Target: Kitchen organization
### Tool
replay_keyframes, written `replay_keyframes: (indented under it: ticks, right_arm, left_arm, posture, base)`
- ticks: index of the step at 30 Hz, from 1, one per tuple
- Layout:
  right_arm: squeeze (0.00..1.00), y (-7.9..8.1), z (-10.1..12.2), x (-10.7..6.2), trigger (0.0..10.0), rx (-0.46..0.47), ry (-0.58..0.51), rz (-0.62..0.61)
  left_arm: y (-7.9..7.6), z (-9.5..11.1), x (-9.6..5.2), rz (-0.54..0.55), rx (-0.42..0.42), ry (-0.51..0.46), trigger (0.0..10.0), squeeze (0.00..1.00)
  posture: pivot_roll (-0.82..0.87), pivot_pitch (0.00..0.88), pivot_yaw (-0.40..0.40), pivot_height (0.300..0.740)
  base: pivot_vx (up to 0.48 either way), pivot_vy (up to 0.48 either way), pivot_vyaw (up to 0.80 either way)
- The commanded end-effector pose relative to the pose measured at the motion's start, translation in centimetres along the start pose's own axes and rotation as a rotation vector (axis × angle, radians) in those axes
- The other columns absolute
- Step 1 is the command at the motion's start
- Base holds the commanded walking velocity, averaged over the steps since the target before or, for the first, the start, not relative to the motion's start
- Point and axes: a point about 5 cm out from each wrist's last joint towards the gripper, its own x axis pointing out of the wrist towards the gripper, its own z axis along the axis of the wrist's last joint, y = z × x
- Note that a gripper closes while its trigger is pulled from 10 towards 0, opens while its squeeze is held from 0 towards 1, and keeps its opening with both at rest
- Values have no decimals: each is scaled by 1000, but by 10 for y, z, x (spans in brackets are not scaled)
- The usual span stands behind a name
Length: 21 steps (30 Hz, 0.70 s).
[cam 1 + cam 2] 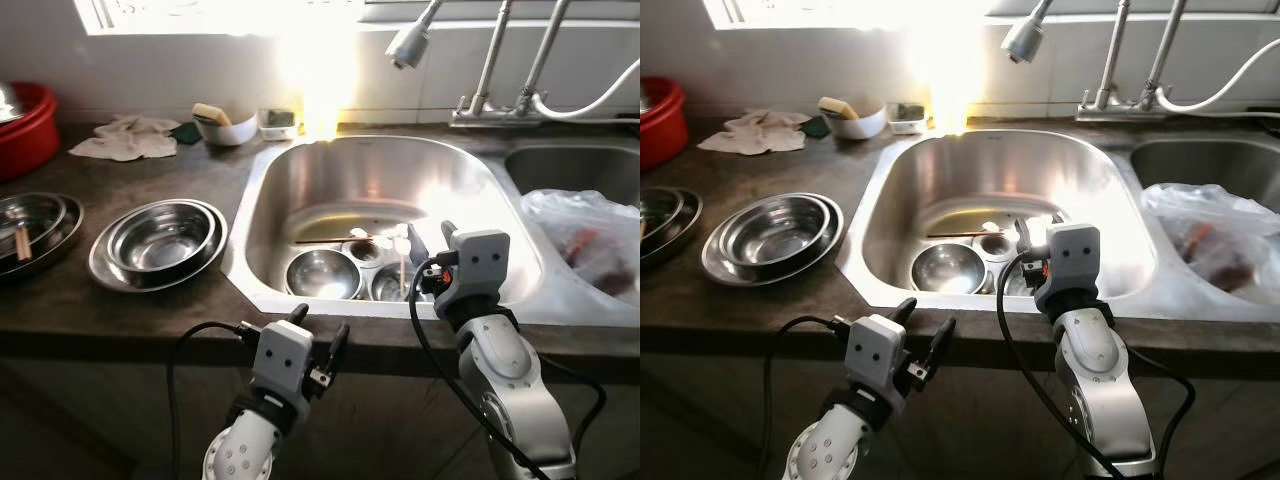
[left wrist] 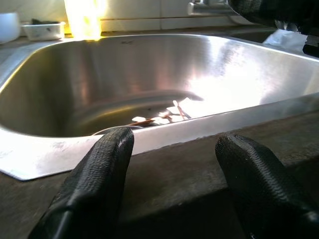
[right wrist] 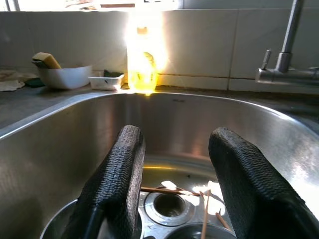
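I need to grab the steel bowl by its raised rim (image 1: 213,229) with my right gripper next, because a wider plate is around the base of the bowl.
A steel sink (image 1: 300,180) holds two small steel bowls (image 1: 323,274), chopsticks (image 1: 335,240) and white scraps round the drain (image 3: 168,203). My right gripper (image 1: 432,240) hangs open over the sink's front right part, above the bowls; its fingers (image 3: 119,179) frame the drain in the right wrist view. My left gripper (image 1: 320,335) is open and empty, low before the counter's front edge, just above the sink rim's height (image 2: 149,137); its fingers (image 2: 99,179) point at the sink.
Stacked steel bowls (image 1: 160,240) and steel plates (image 1: 35,225) sit on the dark counter at left. A red basin (image 1: 25,125), cloth (image 1: 125,138), white bowl with sponge (image 1: 222,125) and small tray (image 1: 277,122) line the back. Taps (image 1: 490,70) stand behind; a plastic bag (image 1: 585,240) fills the right basin.
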Motion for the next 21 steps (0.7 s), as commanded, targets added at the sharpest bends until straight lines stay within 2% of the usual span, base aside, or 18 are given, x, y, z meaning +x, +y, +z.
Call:
replay_keyframes:
  ticks: [1, 6, 14, 21]
  right_arm:
    - [0, 2, 2, -1, 10000, 6, 2, -17]
    - [0, 3, 2, 3, 10000, 24, 4, -20]
    - [0, 0, 8, 16, 10000, 46, -18, -17]
    - [0, -1, 12, 20, 10000, 45, -31, -12]
  left_arm:
    - [10, -14, -3, 52, 5, 70, 10000, 0]
    - [10, -15, -2, 55, 4, 65, 10000, 0]
    - [10, -16, 0, 55, 4, 61, 10000, 0]
    - [10, -17, 0, 56, 9, 59, 10000, 0]
  posture:
    - [3, 49, 8, 740]
    - [7, 36, 4, 740]
    - [11, 29, -2, 740]
    - [15, 26, -4, 740]
  base:
    - [0, 0, 800]
    - [0, 0, 780]
    - [0, 470, 0]
    - [0, 479, 0]
